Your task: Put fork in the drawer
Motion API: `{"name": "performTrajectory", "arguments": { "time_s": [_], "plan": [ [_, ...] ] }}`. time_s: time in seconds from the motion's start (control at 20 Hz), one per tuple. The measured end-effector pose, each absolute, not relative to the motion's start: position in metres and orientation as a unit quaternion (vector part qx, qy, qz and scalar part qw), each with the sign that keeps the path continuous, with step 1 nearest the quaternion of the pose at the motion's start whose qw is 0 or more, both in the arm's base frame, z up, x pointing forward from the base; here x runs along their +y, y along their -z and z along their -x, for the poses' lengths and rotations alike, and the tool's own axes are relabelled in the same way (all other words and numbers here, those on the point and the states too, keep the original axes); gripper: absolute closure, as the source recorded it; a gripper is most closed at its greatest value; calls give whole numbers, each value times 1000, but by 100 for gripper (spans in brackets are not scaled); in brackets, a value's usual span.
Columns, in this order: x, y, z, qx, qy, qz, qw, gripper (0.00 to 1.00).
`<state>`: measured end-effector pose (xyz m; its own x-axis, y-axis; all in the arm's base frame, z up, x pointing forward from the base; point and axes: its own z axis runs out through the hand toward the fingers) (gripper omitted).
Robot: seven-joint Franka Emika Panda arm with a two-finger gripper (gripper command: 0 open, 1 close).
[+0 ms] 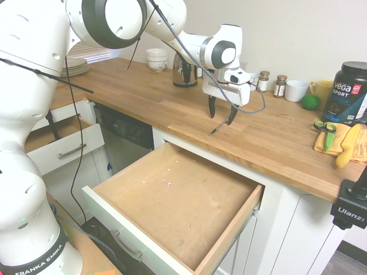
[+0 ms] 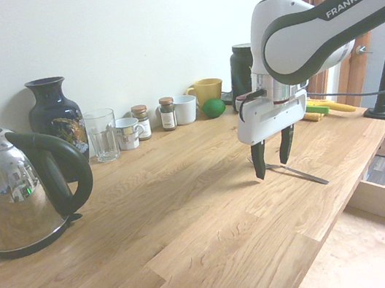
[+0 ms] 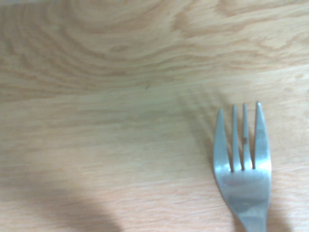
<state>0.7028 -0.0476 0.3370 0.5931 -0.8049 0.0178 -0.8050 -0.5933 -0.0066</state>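
Observation:
My gripper is going to grab the fork by its slim handle (image 1: 225, 121) next, and the fork's pointed teeth are lying on the wood.
The silver fork (image 1: 218, 128) lies flat on the wooden countertop (image 1: 143, 94) near its front edge, just above the open drawer (image 1: 172, 200). My gripper (image 1: 221, 117) hangs straight down over the fork, open, one finger on each side of the handle and nothing held. From the other side, the fork (image 2: 297, 171) runs out from between the fingertips of the gripper (image 2: 273, 167) towards the counter's edge. Close up, the tines of the fork (image 3: 243, 164) rest on bare wood. The drawer has a light wooden bottom, a white front and nothing inside.
A smaller white-fronted drawer (image 1: 63, 143) stands open at left. Green-handled scissors (image 1: 325, 127) lie on a yellow cloth (image 1: 355, 150) at right, beside a lime (image 1: 310, 102) and a black tub (image 1: 348, 91). A kettle (image 2: 19, 191), vase (image 2: 54, 112), glass (image 2: 102, 135), jars and mugs line the wall.

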Motion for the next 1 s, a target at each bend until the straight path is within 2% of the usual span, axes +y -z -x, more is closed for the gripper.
{"name": "performTrajectory", "arguments": {
  "time_s": [1.0],
  "plan": [
    [-40,-332,-701,-468,-5,-884,4,100]
  ]
}}
